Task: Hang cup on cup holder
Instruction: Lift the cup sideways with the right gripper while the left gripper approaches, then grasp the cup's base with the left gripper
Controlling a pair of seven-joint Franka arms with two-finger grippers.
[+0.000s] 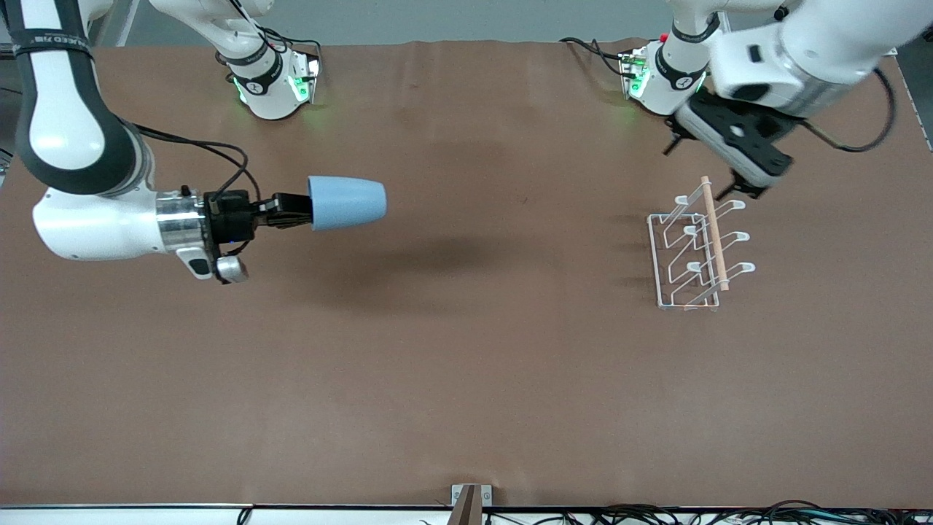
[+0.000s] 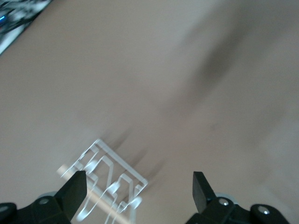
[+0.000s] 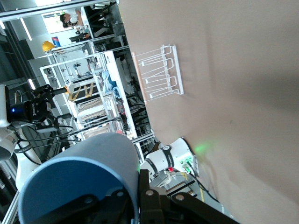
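My left gripper is going to hold the light-blue cup by its closed base end [image 1: 377, 201], so the cup's rim stays free to go over the cup holder [image 1: 698, 251].
My right gripper [image 1: 300, 210] is shut on the rim of the light-blue cup [image 1: 347, 202] and holds it on its side in the air over the table's right-arm end. In the right wrist view one finger is inside the cup [image 3: 79, 179] and one finger [image 3: 148, 196] is outside. The white wire cup holder [image 1: 698, 251] with its wooden dowel stands near the left arm's end; it also shows in the right wrist view [image 3: 160, 74]. My left gripper [image 1: 700, 166] is open and empty, over the end of the holder that is farther from the front camera. The holder [image 2: 110, 179] shows between its fingers [image 2: 74, 191].
The brown table cover [image 1: 466, 350] spans the view. The right arm's base [image 1: 270, 76] and the left arm's base [image 1: 656, 73] stand along the edge farthest from the front camera. A small bracket [image 1: 470, 502] and cables [image 1: 692, 514] lie at the nearest edge.
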